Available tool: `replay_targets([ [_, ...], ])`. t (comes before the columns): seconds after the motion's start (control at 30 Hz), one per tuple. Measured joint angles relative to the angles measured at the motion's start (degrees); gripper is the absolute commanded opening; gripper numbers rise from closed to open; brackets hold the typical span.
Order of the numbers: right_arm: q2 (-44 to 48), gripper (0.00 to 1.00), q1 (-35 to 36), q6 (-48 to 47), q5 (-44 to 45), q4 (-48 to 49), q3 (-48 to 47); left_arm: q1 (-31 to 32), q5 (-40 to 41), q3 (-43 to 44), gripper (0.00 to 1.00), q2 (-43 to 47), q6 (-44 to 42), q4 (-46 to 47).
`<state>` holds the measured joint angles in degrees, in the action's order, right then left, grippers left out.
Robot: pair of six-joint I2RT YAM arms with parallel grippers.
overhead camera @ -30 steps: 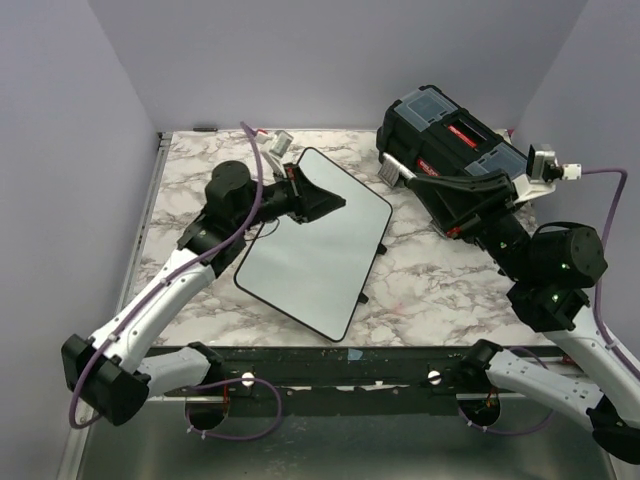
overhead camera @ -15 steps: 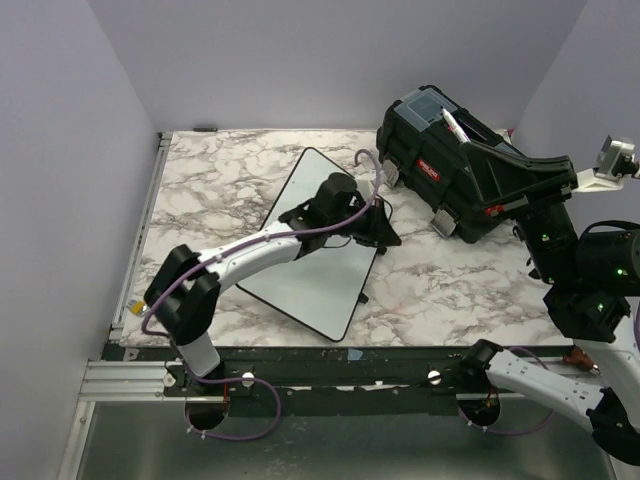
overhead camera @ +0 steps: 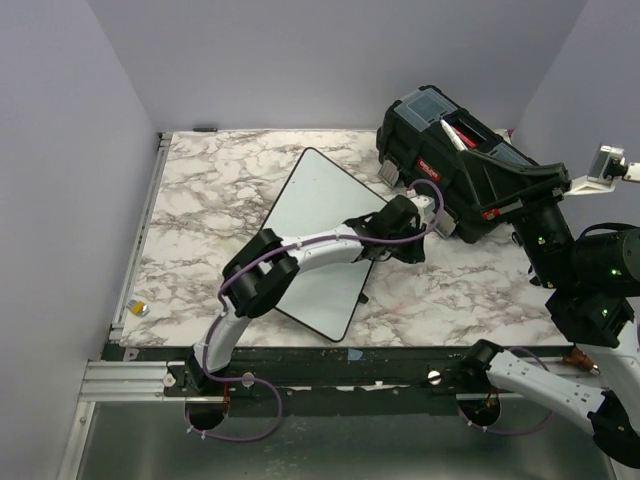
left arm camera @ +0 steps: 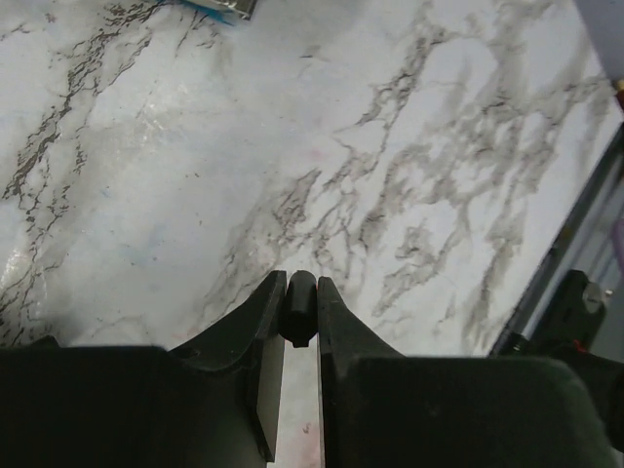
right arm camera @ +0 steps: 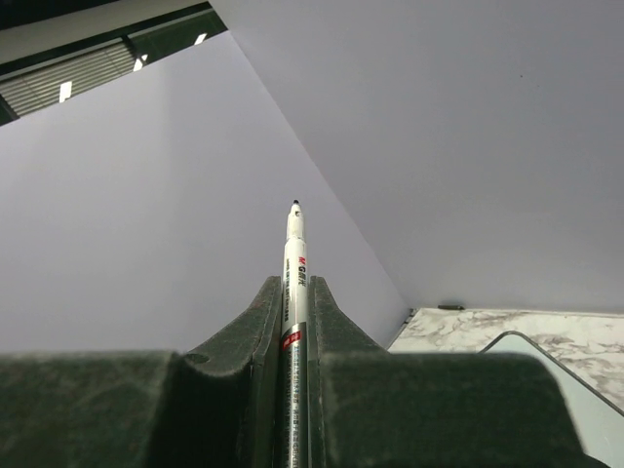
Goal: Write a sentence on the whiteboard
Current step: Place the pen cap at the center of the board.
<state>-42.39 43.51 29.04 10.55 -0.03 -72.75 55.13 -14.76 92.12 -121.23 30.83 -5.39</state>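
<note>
The small black cap (left arm camera: 299,310) hangs above bare marble and would fall onto it if I opened now, so I should keep my left gripper closed on the cap. I should lower it about 6 cm and move it about 2 cm outward first, then let go of the cap.
The whiteboard (overhead camera: 315,240) lies tilted on the marble table, and its face is blank; no sentence shows on it. My left arm reaches across the board. My left gripper (overhead camera: 405,245) is past the board's right edge, close to the toolbox. In the left wrist view it (left arm camera: 299,292) is shut on a small black cap (left arm camera: 299,310) above bare marble. My right gripper (overhead camera: 478,150) is raised over the toolbox and shut on a white marker (overhead camera: 455,130). In the right wrist view the marker (right arm camera: 295,263) points up at the wall with its black tip uncovered, and a corner of the board (right arm camera: 575,375) shows at the lower right.
The black toolbox (overhead camera: 440,165) stands at the back right, under my right gripper. A small yellow and silver object (overhead camera: 140,308) lies by the table's left edge. A bit of blue tape (overhead camera: 353,354) sits on the front rail. Lilac walls enclose the table.
My left arm has swept from the board's far left corner across it to its right edge. My right gripper has risen from the toolbox with the marker, then held nearly still.
</note>
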Motion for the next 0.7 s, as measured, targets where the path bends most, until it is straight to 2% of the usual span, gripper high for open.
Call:
replay_targets([
  [0.23, 0.55, 0.01, 0.0, 0.0, 0.94, -1.4, 0.13, 2.01, 8.26, 5.62, 0.0, -8.37, -1.95, -2.25],
  [0.7, 0.57, 0.01, 0.0, -0.02, 2.05, -2.45, 0.74, 2.27, 11.72, 7.76, 0.27, -10.84, -2.14, -4.48],
])
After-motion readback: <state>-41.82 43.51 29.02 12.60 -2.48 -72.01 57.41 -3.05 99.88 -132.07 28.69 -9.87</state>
